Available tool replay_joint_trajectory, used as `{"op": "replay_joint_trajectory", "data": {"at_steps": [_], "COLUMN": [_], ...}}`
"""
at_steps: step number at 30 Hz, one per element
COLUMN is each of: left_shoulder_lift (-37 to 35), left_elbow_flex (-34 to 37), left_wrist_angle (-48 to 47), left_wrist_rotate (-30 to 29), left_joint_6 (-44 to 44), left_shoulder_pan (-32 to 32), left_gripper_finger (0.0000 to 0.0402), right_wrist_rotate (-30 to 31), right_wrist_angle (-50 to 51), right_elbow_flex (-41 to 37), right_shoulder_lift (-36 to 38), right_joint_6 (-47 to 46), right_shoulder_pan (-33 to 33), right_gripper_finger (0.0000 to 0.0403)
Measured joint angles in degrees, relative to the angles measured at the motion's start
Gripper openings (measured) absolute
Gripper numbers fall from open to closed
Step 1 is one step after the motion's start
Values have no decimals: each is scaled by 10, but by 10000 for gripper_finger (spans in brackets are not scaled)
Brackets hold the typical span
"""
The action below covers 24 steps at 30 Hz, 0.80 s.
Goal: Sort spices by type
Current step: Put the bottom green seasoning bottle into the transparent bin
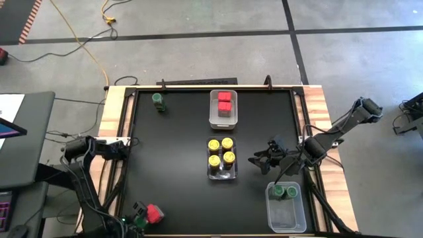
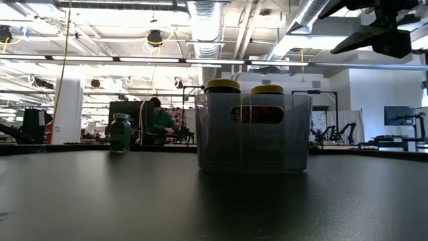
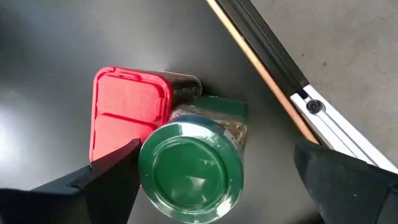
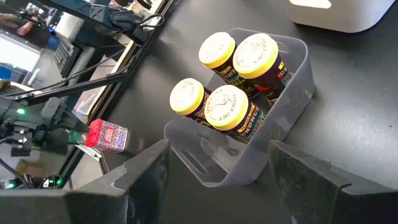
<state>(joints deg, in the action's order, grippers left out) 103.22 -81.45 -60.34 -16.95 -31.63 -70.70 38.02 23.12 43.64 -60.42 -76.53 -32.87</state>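
Observation:
My left gripper's fingers are around the green lid [image 3: 191, 172] beside the red top [image 3: 127, 109], so closing now would catch the lid. It is time for my left gripper to close on it.
Near the table's near left corner stand a green-lidded jar [image 3: 189, 167] and, touching it, a red square-topped spice [image 3: 127, 112] [image 1: 154, 213]. My left gripper [image 3: 217, 149] [image 1: 140, 215] hangs open above them, pointing down, one finger on each side of the green lid. Another green-lidded jar [image 1: 158, 100] stands alone at the far left. My right gripper [image 1: 268, 160] [image 4: 217, 163] hovers open to the right of the middle bin [image 1: 222, 173], which holds several yellow-lidded jars [image 4: 227, 68]. Red spices [image 1: 225, 101] sit in the far bin, two green-lidded jars [image 1: 285, 192] in the near right bin.
The table's wooden edge and metal rail [image 3: 292, 93] run close beside the green jar. A clear bin [image 1: 286, 213] stands at the near right corner. In the low view a person [image 2: 158, 122] sits in the room beyond the table.

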Motion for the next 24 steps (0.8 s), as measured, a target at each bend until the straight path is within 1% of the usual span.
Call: {"op": "replay_joint_trajectory", "data": {"at_steps": [8,24], "left_shoulder_lift": [0,0], "left_elbow_flex": [0,0], "left_wrist_angle": [-1,-2], "left_wrist_rotate": [2,2], "left_joint_6": [-3,7], "left_shoulder_pan": [0,0], "left_gripper_finger": [386,281], "right_wrist_rotate": [0,0], "right_wrist_angle": [-2,-5], "right_elbow_flex": [0,0], "right_shoulder_lift": [0,0], "right_joint_6": [-2,0], "right_shoulder_pan": [-2,-1], "right_gripper_finger": [295,295]}}
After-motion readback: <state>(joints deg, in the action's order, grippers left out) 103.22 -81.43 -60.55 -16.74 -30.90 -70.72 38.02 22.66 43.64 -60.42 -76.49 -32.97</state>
